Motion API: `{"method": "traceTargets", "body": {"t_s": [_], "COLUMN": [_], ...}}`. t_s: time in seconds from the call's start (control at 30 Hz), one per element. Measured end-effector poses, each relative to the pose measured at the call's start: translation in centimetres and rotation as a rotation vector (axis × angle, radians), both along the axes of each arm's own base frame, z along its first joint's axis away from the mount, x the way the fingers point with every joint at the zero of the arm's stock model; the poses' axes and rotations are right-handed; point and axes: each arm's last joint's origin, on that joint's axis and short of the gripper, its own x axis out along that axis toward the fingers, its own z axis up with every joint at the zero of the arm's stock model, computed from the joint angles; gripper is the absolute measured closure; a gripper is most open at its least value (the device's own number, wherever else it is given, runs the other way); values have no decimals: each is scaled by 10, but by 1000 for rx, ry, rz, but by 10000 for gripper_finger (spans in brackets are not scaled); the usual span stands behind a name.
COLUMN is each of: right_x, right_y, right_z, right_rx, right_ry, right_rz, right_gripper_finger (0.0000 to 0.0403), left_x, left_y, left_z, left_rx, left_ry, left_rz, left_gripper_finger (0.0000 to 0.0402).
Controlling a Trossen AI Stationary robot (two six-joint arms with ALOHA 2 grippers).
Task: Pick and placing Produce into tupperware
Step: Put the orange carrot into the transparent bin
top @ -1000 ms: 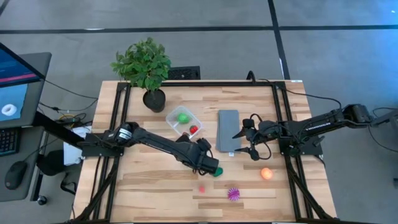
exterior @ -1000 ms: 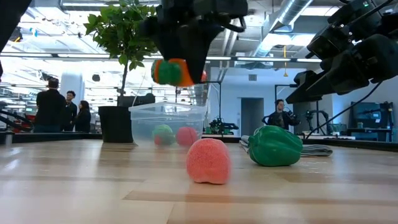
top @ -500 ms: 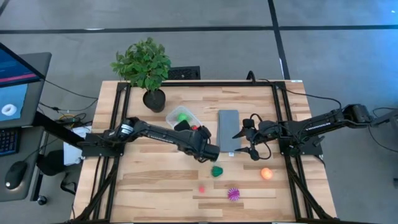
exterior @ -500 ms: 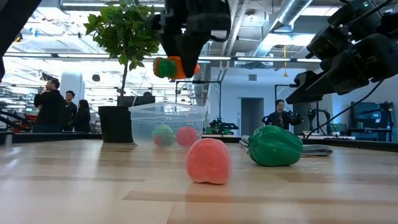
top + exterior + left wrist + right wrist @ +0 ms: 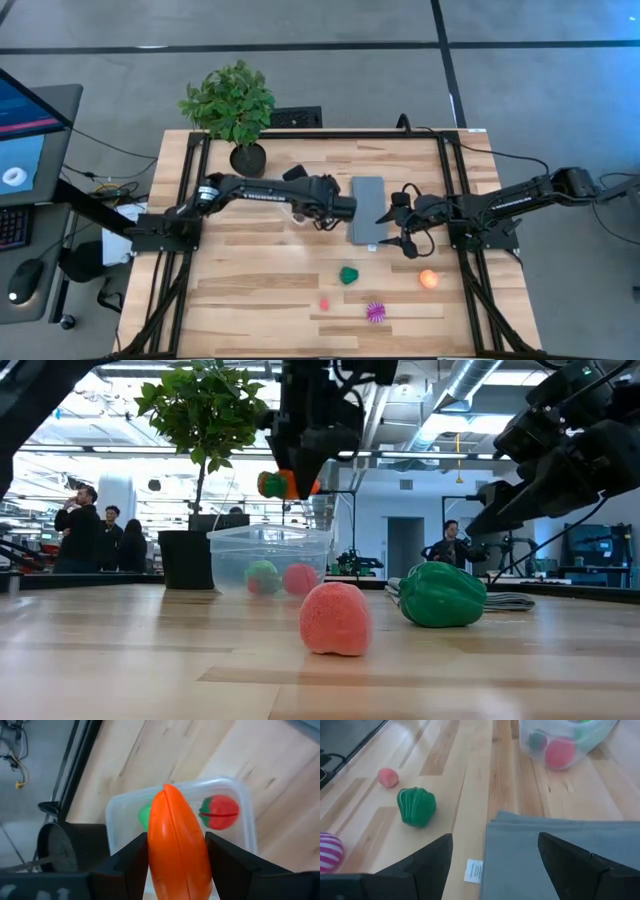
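I will bring the orange carrot (image 5: 176,845) down with my left gripper before I let it go, because it hangs above the tupperware's rim and the red piece in the left wrist view.
The orange carrot (image 5: 176,845) with its green top (image 5: 266,484) hangs above the clear tupperware (image 5: 270,545), with my left gripper (image 5: 292,472) shut on it. Inside the tupperware lie a green ball (image 5: 144,815) and a red piece (image 5: 220,812). On the table's near half lie the dark green piece (image 5: 348,275), a pink piece (image 5: 324,302), the spiky purple ball (image 5: 375,311) and the orange ball (image 5: 428,278). My right gripper (image 5: 398,228) waits open at the right, over the edge of the grey cloth (image 5: 366,208). My left gripper pinches the carrot's thick part (image 5: 200,855) between its two fingers (image 5: 131,855), one on each side. The fingers slant down from above and lie across the carrot, whose tip (image 5: 167,789) points to the right. The carrot is lifted clear, above the tupperware.
A potted plant (image 5: 232,108) stands at the far left, close behind the tupperware. The flat grey cloth lies between the tupperware and my right arm. A black frame (image 5: 200,170) runs along the table's left and right sides. People stand in the room beyond.
My left gripper has carried the carrot toward the far edge, to above the tupperware, rolling its wrist on the way. The carrot stays in its hold. The dark green piece now shows uncovered on the table.
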Motion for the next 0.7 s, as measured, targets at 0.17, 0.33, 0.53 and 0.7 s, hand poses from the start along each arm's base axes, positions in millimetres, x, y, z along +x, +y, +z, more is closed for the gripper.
{"method": "traceTargets", "body": {"t_s": [0.17, 0.33, 0.53, 0.7], "right_x": [-2, -2, -2, -2], "right_y": [0, 0, 0, 0], "right_z": [-3, -4, -4, -4], "right_rx": [9, 25, 25, 26], "right_ry": [35, 48, 48, 48], "right_rz": [-7, -18, -17, -17], "right_gripper_finger": [85, 85, 85, 85], "left_x": [-2, -5, -10, -12], "left_y": [16, 26, 38, 44], "left_z": [-8, -16, -28, -34], "left_rx": [-2, -5, -40, -44], "left_ry": [46, 94, 147, 177], "left_rz": [16, 19, 40, 51], "left_gripper_finger": [232, 232, 232, 232]}}
